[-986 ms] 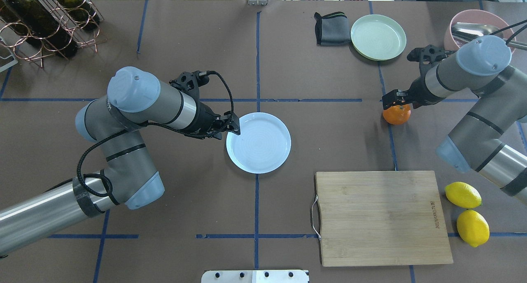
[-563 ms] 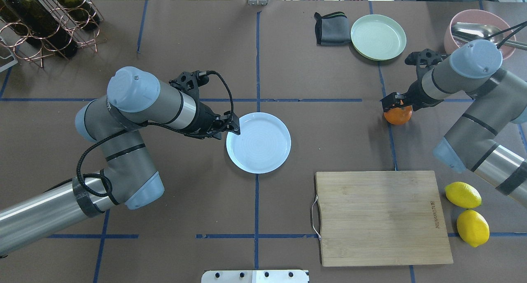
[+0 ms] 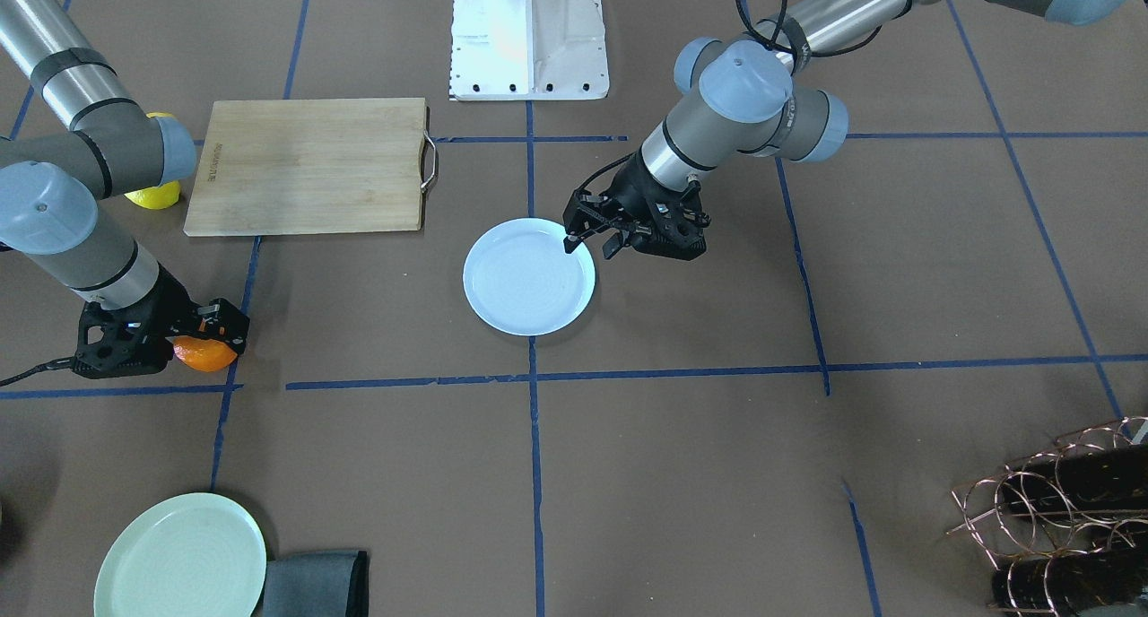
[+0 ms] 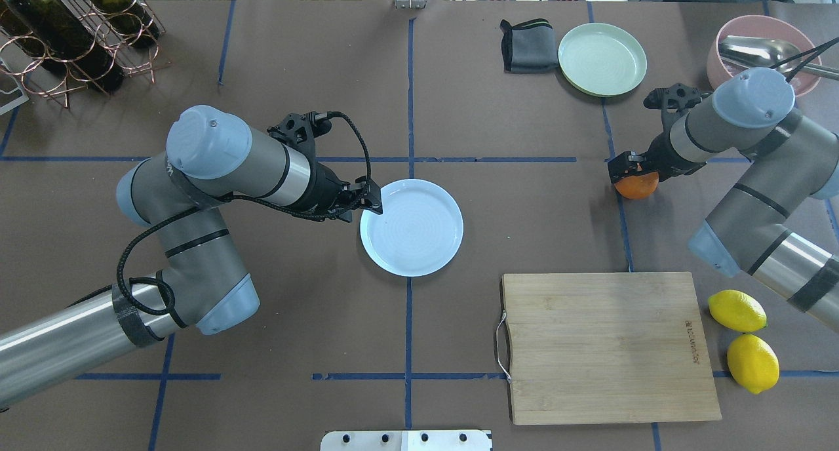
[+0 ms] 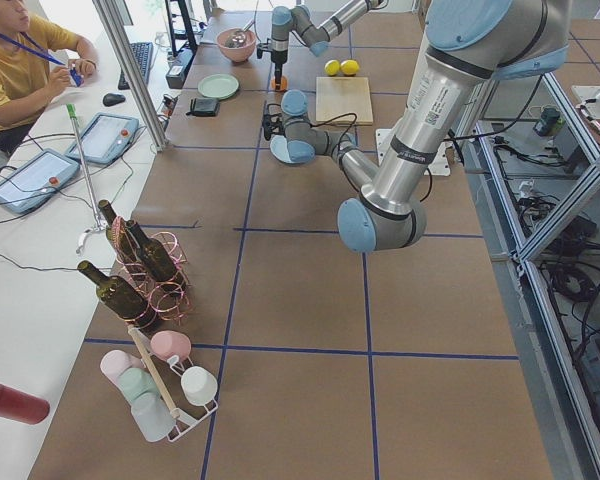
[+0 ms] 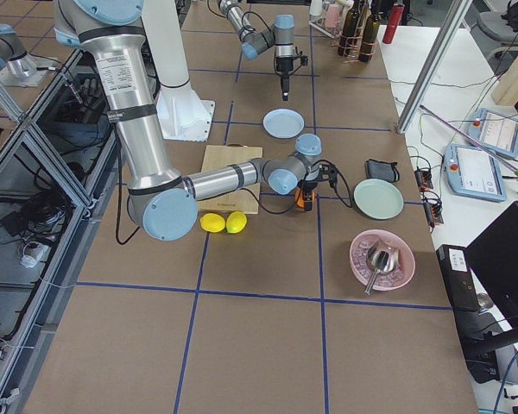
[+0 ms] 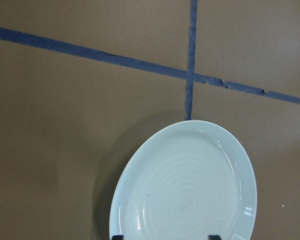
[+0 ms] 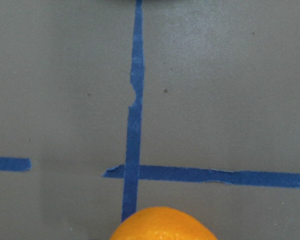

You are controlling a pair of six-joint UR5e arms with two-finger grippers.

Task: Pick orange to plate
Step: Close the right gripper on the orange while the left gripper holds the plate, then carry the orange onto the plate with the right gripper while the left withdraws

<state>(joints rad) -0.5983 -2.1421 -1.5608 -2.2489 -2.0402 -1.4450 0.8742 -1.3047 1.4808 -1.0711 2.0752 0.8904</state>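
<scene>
My right gripper grips the orange by its round sides next, to set the orange on the bluish-white plate (image 3: pixel 528 277).
The orange (image 4: pixel 638 187) rests on the table at the right, next to a blue tape line; it also fills the bottom of the right wrist view (image 8: pixel 164 225). My right gripper (image 4: pixel 628 170) is low over it, open, its jaws straddling the fruit (image 3: pixel 204 355). The pale bluish-white plate (image 4: pixel 411 227) lies bare at the table's middle. My left gripper (image 4: pixel 373 205) hovers open at the plate's left rim, holding nothing. Both its fingertips (image 7: pixel 117 237) show at the bottom edge of the left wrist view, above the plate (image 7: pixel 185 195).
A wooden cutting board (image 4: pixel 609 346) lies between the plate and two lemons (image 4: pixel 737 310). A pale green plate (image 4: pixel 602 59), a grey cloth (image 4: pixel 524 46) and a pink bowl (image 4: pixel 734 41) holding a spoon stand at the back right. A wine-bottle rack (image 4: pixel 65 31) sits back left.
My right gripper has come down over the orange, covering more of it, and the right arm has shifted slightly. The left arm and the plate have stayed put.
</scene>
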